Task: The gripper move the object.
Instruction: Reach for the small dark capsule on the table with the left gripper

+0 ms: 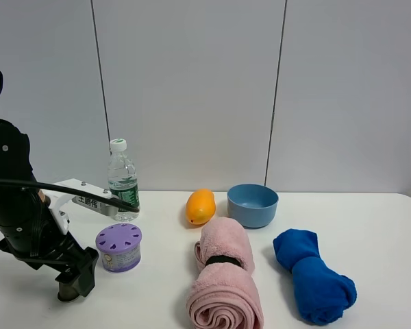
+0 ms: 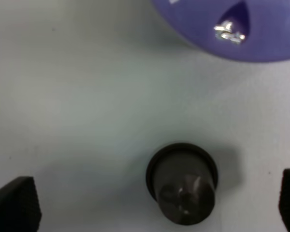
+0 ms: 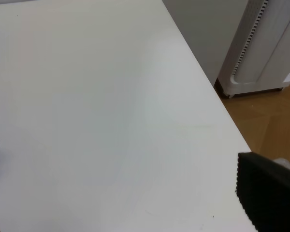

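I need to move the coffee capsule next, so I should grab it by its narrow body (image 2: 183, 193) with my left gripper.
The object, a tiny dark grey-brown coffee capsule (image 2: 182, 188), stands on the white table (image 2: 87, 96) with its narrow end up. My left gripper (image 2: 153, 202) is open and low over the table. Its black fingertips (image 2: 17, 203) show on both sides of the capsule without touching it. In the exterior high view this gripper (image 1: 74, 282) is at the front left, and the capsule (image 1: 68, 296) only peeks out under it. My right gripper (image 3: 135, 208) is open over bare table near the right edge and holds nothing.
A purple round vented container (image 1: 118, 247) stands just right of the left gripper and also shows in the left wrist view (image 2: 232, 29). Behind are a water bottle (image 1: 122, 179), an orange fruit (image 1: 200, 205) and a blue bowl (image 1: 252, 204). A pink towel roll (image 1: 224, 277) and a blue towel (image 1: 314, 274) lie in front.
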{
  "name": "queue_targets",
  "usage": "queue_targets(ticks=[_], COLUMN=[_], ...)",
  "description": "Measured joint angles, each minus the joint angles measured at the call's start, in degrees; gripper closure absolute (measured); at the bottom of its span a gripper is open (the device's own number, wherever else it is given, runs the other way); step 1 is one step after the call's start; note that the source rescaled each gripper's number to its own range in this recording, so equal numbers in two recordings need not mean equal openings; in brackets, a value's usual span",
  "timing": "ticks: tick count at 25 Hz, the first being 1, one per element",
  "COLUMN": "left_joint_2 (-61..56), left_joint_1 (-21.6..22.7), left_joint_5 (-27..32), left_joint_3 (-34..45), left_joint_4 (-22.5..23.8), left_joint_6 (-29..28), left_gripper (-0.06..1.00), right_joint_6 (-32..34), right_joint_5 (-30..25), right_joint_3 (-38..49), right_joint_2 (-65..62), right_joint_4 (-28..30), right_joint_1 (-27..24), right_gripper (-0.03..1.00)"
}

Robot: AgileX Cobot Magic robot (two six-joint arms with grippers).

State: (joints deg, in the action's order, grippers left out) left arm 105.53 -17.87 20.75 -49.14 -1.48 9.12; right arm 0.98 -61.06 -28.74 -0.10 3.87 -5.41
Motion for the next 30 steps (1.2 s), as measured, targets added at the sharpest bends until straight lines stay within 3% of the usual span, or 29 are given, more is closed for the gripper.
queue_targets(ticks=[23,26,28,30], left_joint_2=[3.06,3.06,3.06,3.06], left_joint_1=[0.0,0.0,0.0,0.0], left_joint_5=[-1.37,-1.49,-1.49,-1.49], left_joint_3=[0.0,0.0,0.0,0.0], left_joint_4=[0.0,0.0,0.0,0.0], left_joint_6=[0.0,0.0,0.0,0.0], left_gripper=[-0.05,0.06,0.22,0.46], right_joint_6=[0.0,0.0,0.0,0.0], right_joint_5=[0.0,0.0,0.0,0.0], right_joint_3=[0.0,0.0,0.0,0.0], right_joint_2=[0.0,0.0,0.0,0.0], right_joint_4=[0.0,0.0,0.0,0.0], right_joint_1=[0.0,0.0,0.0,0.0], right_gripper=[-0.03,-0.03,-0.03,-0.03])
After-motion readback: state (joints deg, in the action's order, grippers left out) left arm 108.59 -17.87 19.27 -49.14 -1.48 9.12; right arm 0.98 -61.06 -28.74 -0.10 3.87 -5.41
